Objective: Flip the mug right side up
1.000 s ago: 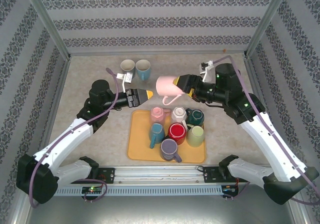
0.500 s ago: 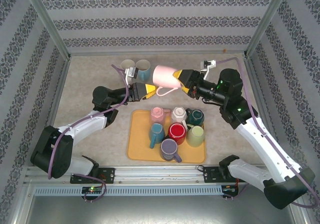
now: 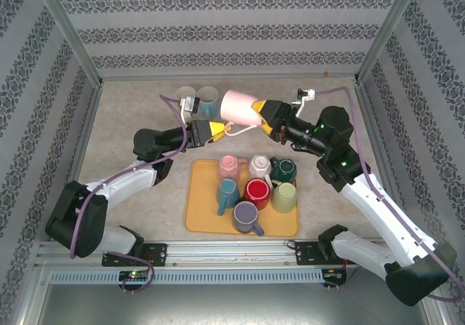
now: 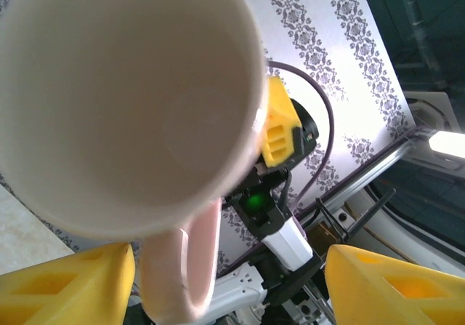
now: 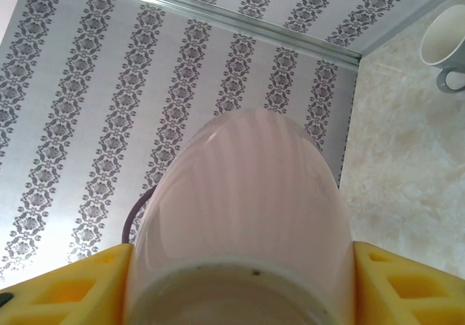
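I need to grab the pale pink mug by its handle (image 3: 237, 131) (image 4: 179, 275) with my left gripper next. Then I can turn the mug right side up.
A pale pink mug (image 3: 236, 107) hangs on its side above the table behind the tray, its mouth turned left toward my left gripper. My right gripper (image 3: 260, 114) is shut on its base end, and in the right wrist view the yellow pads (image 5: 65, 285) press both sides of the mug (image 5: 247, 194). My left gripper (image 3: 218, 130) is open just below and left of the mug's mouth. The left wrist view looks into the mug (image 4: 123, 99). Its handle (image 4: 178, 267) hangs between the left gripper's (image 4: 229, 289) spread fingers, close beside the left finger (image 4: 65, 285).
An orange tray (image 3: 200, 216) near the front holds several mugs of different colours. Two more mugs, cream (image 3: 185, 96) and blue (image 3: 209, 99), stand at the back left, just behind my left gripper. Patterned walls and metal posts close in the table.
The right gripper has carried the mug up and back-left. The left arm has stretched forward, bringing its open gripper under the mug's mouth. Little has moved in the last half second.
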Robot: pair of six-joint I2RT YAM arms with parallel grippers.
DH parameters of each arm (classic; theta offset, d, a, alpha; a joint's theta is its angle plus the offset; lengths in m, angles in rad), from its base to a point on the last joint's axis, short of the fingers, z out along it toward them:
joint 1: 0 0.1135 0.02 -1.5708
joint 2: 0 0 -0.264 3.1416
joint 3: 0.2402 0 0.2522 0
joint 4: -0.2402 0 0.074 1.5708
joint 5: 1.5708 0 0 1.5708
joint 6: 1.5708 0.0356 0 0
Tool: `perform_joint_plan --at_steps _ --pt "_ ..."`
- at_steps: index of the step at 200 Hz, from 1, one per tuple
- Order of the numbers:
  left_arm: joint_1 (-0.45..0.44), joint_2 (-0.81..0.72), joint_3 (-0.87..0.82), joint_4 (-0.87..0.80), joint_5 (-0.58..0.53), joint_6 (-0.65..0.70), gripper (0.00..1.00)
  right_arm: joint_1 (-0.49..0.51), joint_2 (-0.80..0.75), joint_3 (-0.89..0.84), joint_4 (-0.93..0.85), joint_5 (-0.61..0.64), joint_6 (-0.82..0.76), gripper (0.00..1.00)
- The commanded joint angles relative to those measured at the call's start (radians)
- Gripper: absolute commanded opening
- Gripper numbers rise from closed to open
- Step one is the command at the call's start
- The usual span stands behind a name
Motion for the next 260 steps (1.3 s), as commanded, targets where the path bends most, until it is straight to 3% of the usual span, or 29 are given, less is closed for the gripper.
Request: perform_joint_plan --at_steps 1,42,81,102,110,127,141,162,176,190,212,232,260 --pt "-0.018 0.036 0.014 0.076 -0.034 -0.019 0.70 0.021 -0.011 -0.004 0.153 0.033 0.018 0.34" --pt "-0.040 0.063 0.038 0.077 -0.048 -0.018 0.61 0.041 -0.014 -0.023 0.161 0.061 0.006 0.33" --pt "-0.041 0.051 0.042 0.076 -0.059 0.001 0.20 0.044 -0.018 -0.042 0.146 0.069 -0.004 0.31" --pt "-0.040 0.045 0.051 0.074 -0.051 0.000 0.06 0.047 -0.024 -0.040 0.110 0.076 -0.033 0.35" --pt "-0.040 0.043 0.054 0.074 -0.050 -0.001 0.04 0.046 -0.027 -0.034 0.079 0.077 -0.054 0.41" --pt "-0.030 0.028 0.060 0.042 -0.044 0.014 0.02 0.044 -0.040 -0.011 -0.007 0.091 -0.120 0.71" --pt "-0.016 -0.004 0.057 -0.022 -0.046 0.052 0.03 0.045 -0.062 0.011 -0.109 0.129 -0.189 0.83" --pt "0.011 -0.108 0.064 -0.312 -0.035 0.235 0.01 0.044 -0.114 0.053 -0.291 0.245 -0.278 0.94" --pt "0.015 -0.213 0.101 -0.692 -0.069 0.474 0.00 0.041 -0.155 0.054 -0.354 0.305 -0.332 0.95" --pt "0.015 -0.292 0.180 -1.098 -0.186 0.733 0.00 0.043 -0.180 0.070 -0.443 0.361 -0.419 0.96" --pt "0.014 -0.298 0.326 -1.531 -0.399 0.985 0.00 0.059 -0.148 0.157 -0.676 0.467 -0.558 0.96" --pt "0.014 -0.246 0.432 -1.763 -0.571 1.085 0.00 0.091 -0.125 0.196 -0.784 0.560 -0.630 0.94" --pt "0.015 -0.141 0.542 -1.943 -0.766 1.160 0.00 0.139 -0.113 0.202 -0.839 0.668 -0.683 0.93"
